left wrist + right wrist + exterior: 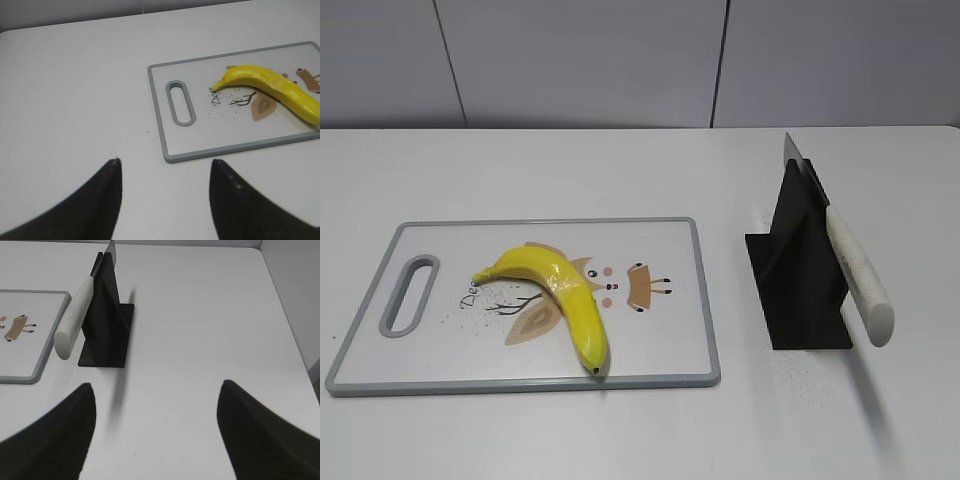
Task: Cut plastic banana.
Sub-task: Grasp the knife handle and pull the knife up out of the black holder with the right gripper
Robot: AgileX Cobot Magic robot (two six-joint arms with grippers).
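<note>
The robot's right gripper next needs to pick up the knife by its white handle [858, 272], so that it can cut the plastic banana [560, 298].
The plastic banana [560, 298], curved and glossy yellow, lies on a grey-rimmed white cutting board [700, 300]; both also show in the left wrist view, the banana [275, 90] on the board [200, 152]. A knife with a white handle [858, 272] rests in a black stand [800, 275] to the right of the board, its handle [75, 317] pointing toward the front in the stand [107, 325]. My left gripper [165, 162] is open and empty over bare table left of the board. My right gripper [157, 385] is open and empty, in front and right of the stand. Neither gripper shows in the exterior view.
The white table [620, 170] runs to a grey wall at the back. The board's handle slot [410, 295] is at its left end. The table's right edge [290, 325] shows in the right wrist view.
</note>
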